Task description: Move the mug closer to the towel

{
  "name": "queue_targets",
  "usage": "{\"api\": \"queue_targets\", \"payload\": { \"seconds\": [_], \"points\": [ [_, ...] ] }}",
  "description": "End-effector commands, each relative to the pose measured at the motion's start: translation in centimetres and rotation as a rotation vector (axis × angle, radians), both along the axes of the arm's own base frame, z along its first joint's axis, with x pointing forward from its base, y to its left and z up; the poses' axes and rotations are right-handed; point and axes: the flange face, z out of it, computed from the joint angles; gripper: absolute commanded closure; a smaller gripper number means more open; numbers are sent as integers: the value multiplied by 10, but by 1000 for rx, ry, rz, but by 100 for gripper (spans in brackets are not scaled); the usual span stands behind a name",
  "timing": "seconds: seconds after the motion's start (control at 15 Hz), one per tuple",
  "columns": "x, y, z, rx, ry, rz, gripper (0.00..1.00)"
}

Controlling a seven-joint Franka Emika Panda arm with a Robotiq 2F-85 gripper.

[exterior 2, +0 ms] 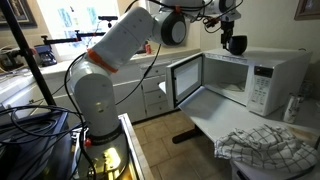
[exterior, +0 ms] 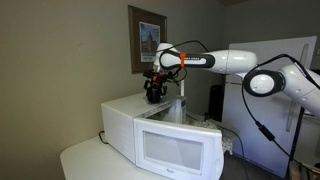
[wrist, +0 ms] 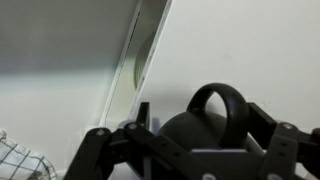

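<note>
My gripper should close, because the black mug's loop handle (exterior: 155, 90) (wrist: 230, 104) stands up between my open fingers. Closing now would hold the black mug.
The black rounded mug (wrist: 195, 130) sits on top of the white microwave (exterior: 125, 112), with its loop handle (wrist: 228, 105) up toward the wrist camera. My gripper (wrist: 200, 122) is lowered around it, one dark finger on each side, and the jaws stand wide; I cannot see firm contact. In both exterior views the gripper (exterior: 153, 88) (exterior 2: 235, 38) hangs over the mug (exterior: 153, 95) (exterior 2: 236, 45) at the microwave's top. The pale grid-patterned towel (exterior 2: 265, 148) lies crumpled on the counter in front of the microwave. A corner of the towel (wrist: 15, 160) shows at the lower left of the wrist view.
The microwave's door (exterior 2: 185, 80) stands open toward the room. A slim white bottle (exterior 2: 292, 108) stands on the counter by the microwave's side. A framed picture (exterior: 148, 42) hangs on the wall behind. The white counter (exterior: 85, 160) ends close to the microwave's front.
</note>
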Motion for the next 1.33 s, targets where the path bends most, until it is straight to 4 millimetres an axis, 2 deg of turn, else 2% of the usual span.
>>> {"api": "queue_targets", "payload": {
  "seconds": [0.0, 0.07, 0.13, 0.2, 0.27, 0.4, 0.47, 0.67, 0.87, 0.93, 1.0, 1.07, 1.13, 1.27],
  "points": [
    [3, 6, -2, -10, -18, 14, 10],
    [2, 8, -3, -14, -20, 13, 11],
    [2, 9, -3, -18, -21, 13, 20],
    [2, 10, -3, -21, -22, 14, 20],
    [2, 10, -3, -26, -26, 11, 29],
    [3, 9, -3, -32, -28, 9, 26],
    [3, 9, -2, -35, -29, 9, 29],
    [4, 7, -2, -42, -32, 7, 30],
    [4, 7, -2, -45, -35, 8, 42],
    [4, 8, -2, -45, -36, 8, 42],
    [4, 9, -2, -44, -35, 9, 50],
    [3, 9, -2, -45, -33, 11, 46],
    [3, 10, -3, -44, -32, 12, 46],
    [3, 12, -3, -45, -32, 13, 57]
  ]
}}
